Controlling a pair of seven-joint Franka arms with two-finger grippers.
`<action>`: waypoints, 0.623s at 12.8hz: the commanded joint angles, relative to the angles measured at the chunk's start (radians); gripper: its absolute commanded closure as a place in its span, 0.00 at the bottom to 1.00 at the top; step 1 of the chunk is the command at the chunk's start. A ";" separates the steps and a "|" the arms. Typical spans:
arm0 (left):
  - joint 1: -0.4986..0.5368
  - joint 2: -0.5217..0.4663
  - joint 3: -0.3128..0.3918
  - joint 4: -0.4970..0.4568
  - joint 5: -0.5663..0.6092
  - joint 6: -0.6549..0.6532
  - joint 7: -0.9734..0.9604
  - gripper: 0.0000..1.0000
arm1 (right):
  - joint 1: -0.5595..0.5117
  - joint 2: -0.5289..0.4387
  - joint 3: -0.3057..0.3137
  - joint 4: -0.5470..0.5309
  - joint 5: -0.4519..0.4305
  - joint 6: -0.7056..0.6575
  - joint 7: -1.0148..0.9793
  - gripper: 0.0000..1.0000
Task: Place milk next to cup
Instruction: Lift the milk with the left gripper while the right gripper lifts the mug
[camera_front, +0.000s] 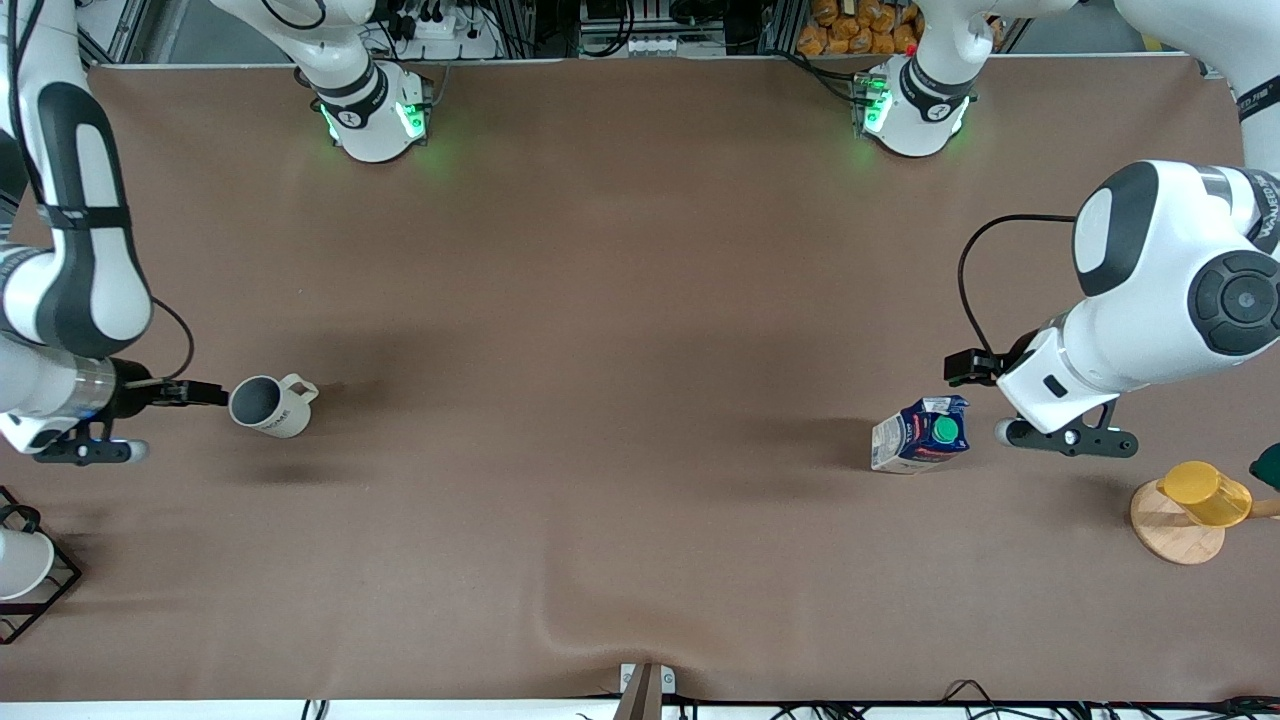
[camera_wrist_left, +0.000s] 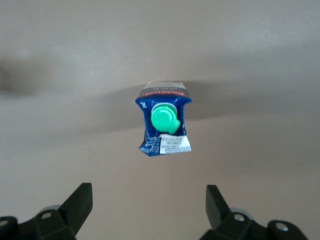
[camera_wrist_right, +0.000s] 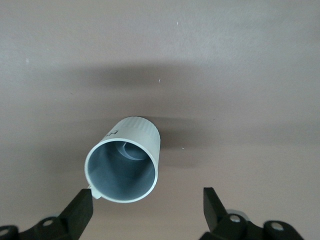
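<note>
I need to set the milk beside the cup (camera_front: 271, 404), so I should next grab the milk carton's green-capped top end (camera_front: 945, 428) with my left gripper.
The milk (camera_front: 922, 432), a dark blue carton with a green cap, stands upright on the brown cloth toward the left arm's end of the table. It also shows in the left wrist view (camera_wrist_left: 164, 125). My left gripper (camera_front: 1065, 438) hangs open and empty over the cloth just beside it (camera_wrist_left: 148, 192). The cup (camera_front: 270, 405), a cream-white mug with a grey inside, stands toward the right arm's end, its handle toward the table's middle. My right gripper (camera_front: 88, 450) is open and empty over the cloth beside the cup (camera_wrist_right: 125, 160), one fingertip close to its rim (camera_wrist_right: 147, 196).
A yellow cup (camera_front: 1205, 493) hangs on a wooden mug stand at the left arm's end. A plain white cup (camera_front: 20, 563) sits in a black wire rack (camera_front: 55, 590) at the right arm's end. Bare brown cloth lies between mug and milk.
</note>
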 joint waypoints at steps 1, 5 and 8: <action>-0.010 0.040 0.001 0.023 0.040 0.038 -0.022 0.00 | -0.003 0.024 0.007 -0.026 -0.014 0.053 -0.010 0.18; -0.021 0.103 0.001 0.025 0.041 0.117 -0.054 0.00 | 0.003 0.034 0.007 -0.111 -0.008 0.165 -0.009 0.43; -0.035 0.147 0.001 0.025 0.041 0.156 -0.083 0.00 | 0.004 0.031 0.007 -0.129 -0.009 0.193 -0.012 0.95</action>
